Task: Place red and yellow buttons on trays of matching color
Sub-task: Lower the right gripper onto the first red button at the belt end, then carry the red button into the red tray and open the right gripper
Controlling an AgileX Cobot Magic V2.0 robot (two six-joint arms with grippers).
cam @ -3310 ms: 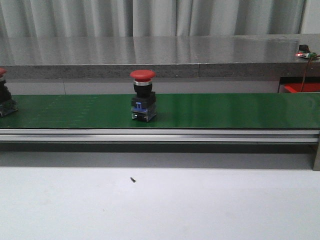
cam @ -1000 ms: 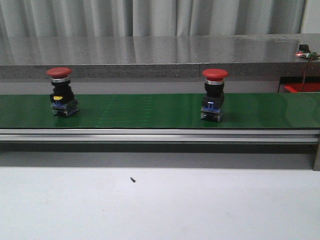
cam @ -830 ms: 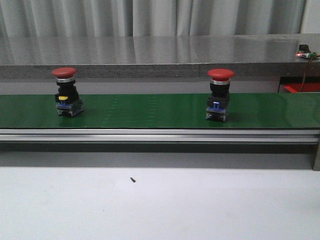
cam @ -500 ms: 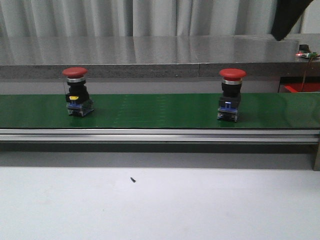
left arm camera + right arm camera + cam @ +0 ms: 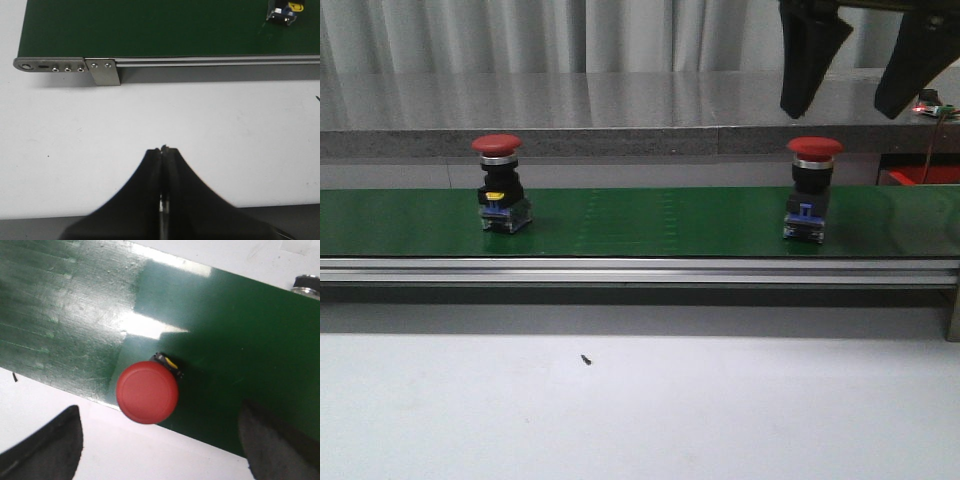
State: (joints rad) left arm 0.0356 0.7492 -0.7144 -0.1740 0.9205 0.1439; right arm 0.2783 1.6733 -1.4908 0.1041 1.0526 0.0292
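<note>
The red cap [image 5: 815, 148] of the button on the green belt [image 5: 640, 222] is below my fingertips, so my right gripper needs to go lower before it closes on the cap.
Two red buttons ride on the green conveyor belt [image 5: 640, 222]: one at the left [image 5: 500, 197], one at the right [image 5: 813, 190]. My right gripper [image 5: 838, 108] hangs open just above the right button, one finger to each side of it. From the right wrist the red cap [image 5: 147, 391] lies between the spread fingers [image 5: 55, 440], near the belt's front edge. My left gripper [image 5: 164, 148] is shut on nothing over the white table, short of the belt's left end; a button base [image 5: 283, 11] shows at the frame's corner. No yellow button or yellow tray is in view.
A red object [image 5: 920, 176], possibly the red tray, sits behind the belt at the far right. An aluminium rail [image 5: 640, 270] runs along the belt's front, ending in a metal bracket [image 5: 65, 65]. A small black screw [image 5: 586, 359] lies on the white table.
Both red buttons have travelled right along the belt. My right gripper has come down into view, open, over the right button.
</note>
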